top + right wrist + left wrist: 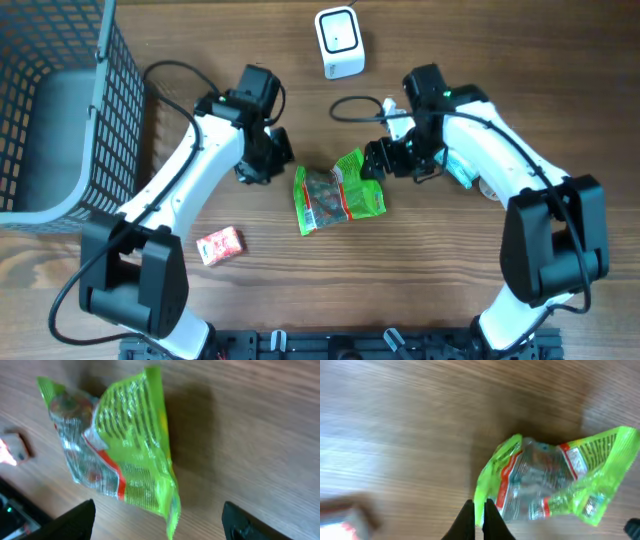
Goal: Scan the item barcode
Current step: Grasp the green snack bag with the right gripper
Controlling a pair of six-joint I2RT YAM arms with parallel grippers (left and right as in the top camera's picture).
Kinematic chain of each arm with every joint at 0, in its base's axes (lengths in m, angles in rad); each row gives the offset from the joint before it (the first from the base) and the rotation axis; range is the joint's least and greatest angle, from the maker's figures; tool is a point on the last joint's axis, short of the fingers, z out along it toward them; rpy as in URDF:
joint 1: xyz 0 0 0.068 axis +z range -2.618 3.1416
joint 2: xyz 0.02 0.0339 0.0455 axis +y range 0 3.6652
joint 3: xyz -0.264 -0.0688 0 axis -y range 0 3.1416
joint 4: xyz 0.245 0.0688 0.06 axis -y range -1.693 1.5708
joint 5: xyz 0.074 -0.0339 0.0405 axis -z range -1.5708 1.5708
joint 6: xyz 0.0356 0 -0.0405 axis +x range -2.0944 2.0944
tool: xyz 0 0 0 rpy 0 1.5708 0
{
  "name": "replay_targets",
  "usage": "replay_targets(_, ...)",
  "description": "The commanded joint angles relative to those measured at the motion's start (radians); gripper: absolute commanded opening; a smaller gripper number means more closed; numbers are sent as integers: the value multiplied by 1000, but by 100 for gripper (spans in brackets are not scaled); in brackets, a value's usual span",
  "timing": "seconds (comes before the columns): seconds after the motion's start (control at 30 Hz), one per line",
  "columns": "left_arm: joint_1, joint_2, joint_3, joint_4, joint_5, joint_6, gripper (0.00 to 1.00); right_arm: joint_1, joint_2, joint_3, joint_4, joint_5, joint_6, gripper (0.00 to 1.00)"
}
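I should grab the snack bag by its green seam end point(374, 194) point(167, 492) with my right gripper next. The bag's side then stays uncovered, so the barcode can be scanned.
A green and clear snack bag point(338, 195) lies crumpled at the table's middle. My left gripper point(285, 165) is at its upper left corner. In the left wrist view the black fingers point(468, 517) stand together, shut, with nothing between them and the bag's point(555, 485) green edge lying free beyond them. My right gripper point(385, 160) is at the bag's right end. Its jaws point(160, 525) stand wide open, with the bag's point(125, 445) green seam in the gap, touching neither finger. A white scanner point(338, 42) stands at the back centre. I cannot make out a barcode.
A dark mesh basket point(60, 110) fills the far left. A small red packet point(220, 245) lies at the front left. A teal and white item point(462, 170) sits under my right arm. A black cable point(355, 105) loops near the scanner.
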Motion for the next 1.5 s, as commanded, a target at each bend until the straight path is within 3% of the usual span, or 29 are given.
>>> replay_targets(0.0,-60,24,-171,139,51,-5,4,40,-13,-86,99,-101,13,81)
replay_targets(0.1,-72,43,-274,297,51,-41,5,55,-13,-144,196,-101,47,80)
replay_targets(0.27,-72,80,-280,336,50,-64,6,55,-13,-255,352,-141,99,79)
replay_targets(0.4,-74,85,-280,340,47,-64,6,56,-13,-380,577,-441,128,69)
replay_targets(0.47,-74,95,-280,340,43,-64,6,56,-13,-418,634,-502,146,66)
replay_targets(0.57,-74,107,-280,348,43,-64,4,60,-13,-436,698,-512,194,57)
replay_targets(0.83,-74,109,-280,346,43,-64,4,231,-13,-436,898,-439,367,56)
replay_targets(0.9,-74,109,-280,346,43,-64,4,252,-13,-436,928,-417,381,52)
replay_targets(1.0,-74,109,-280,346,43,-64,4,275,-13,-436,943,-372,401,34)
replay_targets(1.07,-74,109,-280,346,44,-64,4,277,-13,-436,950,-349,385,14)
replay_targets(1.17,-74,109,-280,346,44,-64,4,277,-13,-436,961,-351,361,14)
replay_targets(1.23,-67,100,-274,347,43,-58,4,268,-13,-436,948,-359,395,4)
replay_targets(1.27,-54,78,-261,346,40,-31,4,250,-13,-436,946,-401,396,4)
replay_targets(1.47,153,-258,-177,283,27,25,8,54,-185,-436,887,-726,301,4)
